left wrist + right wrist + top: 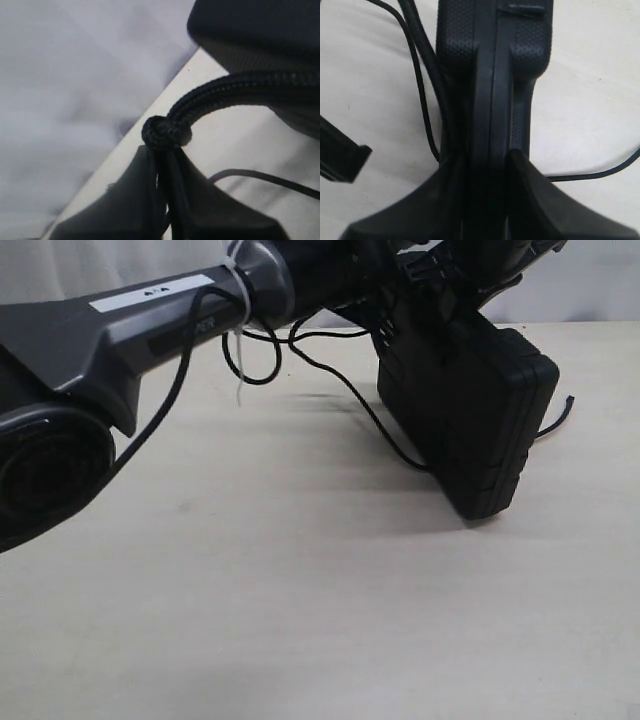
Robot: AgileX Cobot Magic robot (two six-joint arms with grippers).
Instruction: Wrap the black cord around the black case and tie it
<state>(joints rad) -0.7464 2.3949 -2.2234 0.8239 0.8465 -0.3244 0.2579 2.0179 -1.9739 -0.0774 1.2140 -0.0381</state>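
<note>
The small knot (166,132) at the left gripper's fingers hangs high above the table, so the robot should move the black cord (250,85) about 7 cm back toward its own base, close beside the black case, and lower it about 4 cm with that gripper before releasing it.
The black case (480,420) stands upright on the table. My right gripper (487,157) is shut on its handle, one finger on each side (492,75). The black cord (350,390) runs from the case's lower left side up in loops toward the arms. Its other end (562,412) trails on the table to the right. My left gripper (162,155) is shut on the cord just below a small knot (165,132). From the knot the cord (250,85) leads off in front of the case (260,30).
My left arm (110,340) fills the upper left of the exterior view, with a smooth cable (165,405) held to it by a white zip tie (238,350). The beige table (300,590) spreads below. A white backdrop (60,75) stands past its edge.
</note>
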